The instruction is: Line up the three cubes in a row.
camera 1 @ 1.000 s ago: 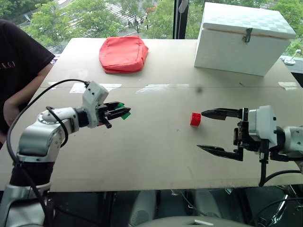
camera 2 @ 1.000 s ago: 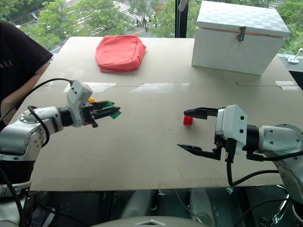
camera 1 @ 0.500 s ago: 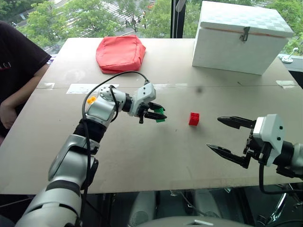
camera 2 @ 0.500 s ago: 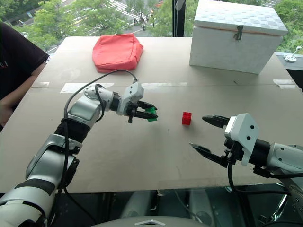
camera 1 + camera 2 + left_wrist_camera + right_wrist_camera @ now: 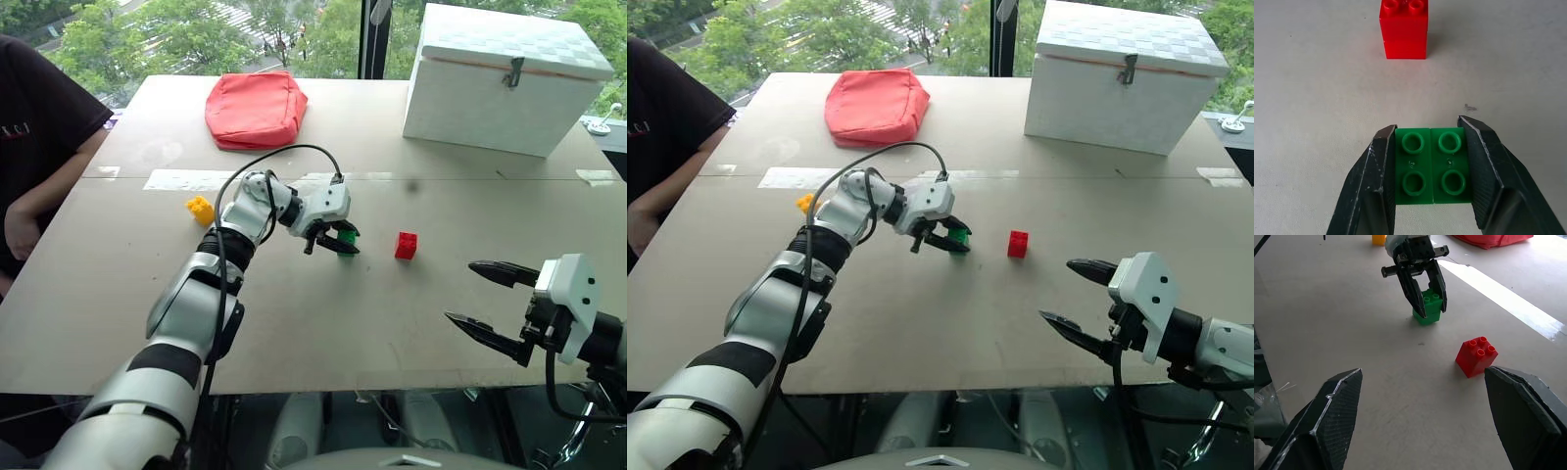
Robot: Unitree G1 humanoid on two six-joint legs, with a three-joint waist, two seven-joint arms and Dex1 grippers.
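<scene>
The green cube (image 5: pixel 346 243) is low on the tabletop beside the red cube (image 5: pixel 406 245) and would stand, so the robot's left gripper needs to open.
My left gripper (image 5: pixel 342 243) is shut on the green cube (image 5: pixel 1432 164), which sits low at the table surface near the middle. The red cube (image 5: pixel 406 245) stands on the table a short way to its right, apart from it. The yellow cube (image 5: pixel 200 210) lies alone further left, behind my left forearm. My right gripper (image 5: pixel 460 292) hovers open near the table's front right edge, well clear of the red cube, with nothing between its fingers. In the right wrist view the red cube (image 5: pixel 1477 356) and the green cube (image 5: pixel 1428 308) sit side by side with a gap between them.
A large white box (image 5: pixel 505 78) stands at the back right and a red pouch (image 5: pixel 255 110) at the back left. A person in a dark shirt (image 5: pixel 39 137) sits at the table's left side. Pale tape strips (image 5: pixel 186 180) cross the tabletop.
My left arm swung to the right with the green cube and lowered it beside the red cube. My right gripper drew back from the red cube toward the front right, still open.
</scene>
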